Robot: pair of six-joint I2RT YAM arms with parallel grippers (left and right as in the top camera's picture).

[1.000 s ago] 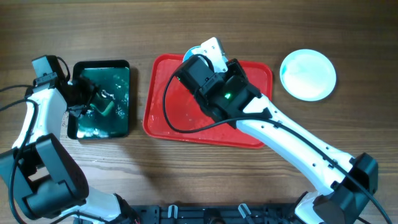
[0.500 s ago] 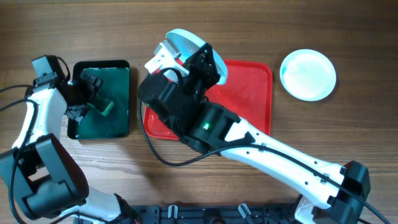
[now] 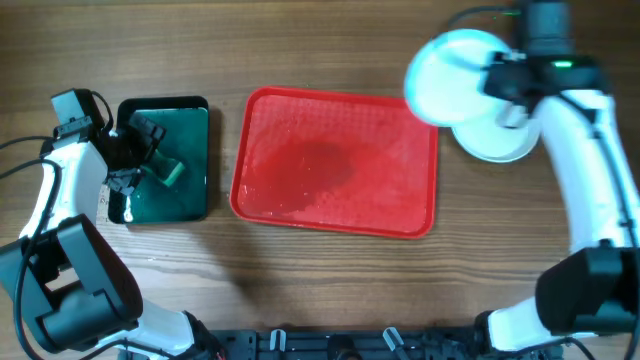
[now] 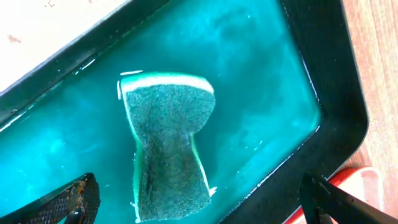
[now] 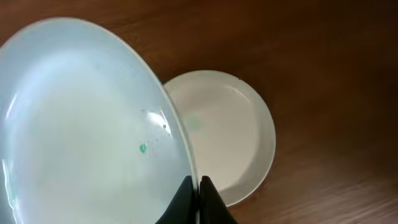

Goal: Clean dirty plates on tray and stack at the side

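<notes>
The pale aqua plate is tilted over the red tray's corner, beside the whitish plate. The aqua plate would fall short if I opened my right gripper now, so I should first move it about 10 cm to the right and about 9 cm down, then let go of it on the whitish plate.
My right gripper is shut on the rim of a pale aqua plate and holds it tilted in the air over the far right corner of the red tray. In the right wrist view the pinched plate carries a small teal speck, and the fingers clamp its edge. A second, whitish plate lies on the table right of the tray, also seen below the held one. No third plate shows. My left gripper is open over a green sponge.
The sponge lies in teal water in the narrow dark green tray at the left, its black rim close to my left fingers. The red tray holds no plates and looks wet. Bare wood lies in front.
My right arm has swung from over the red tray's left end to the right, carrying the aqua plate to above the tray's far right corner, beside the plate on the table. The left arm has stayed put.
</notes>
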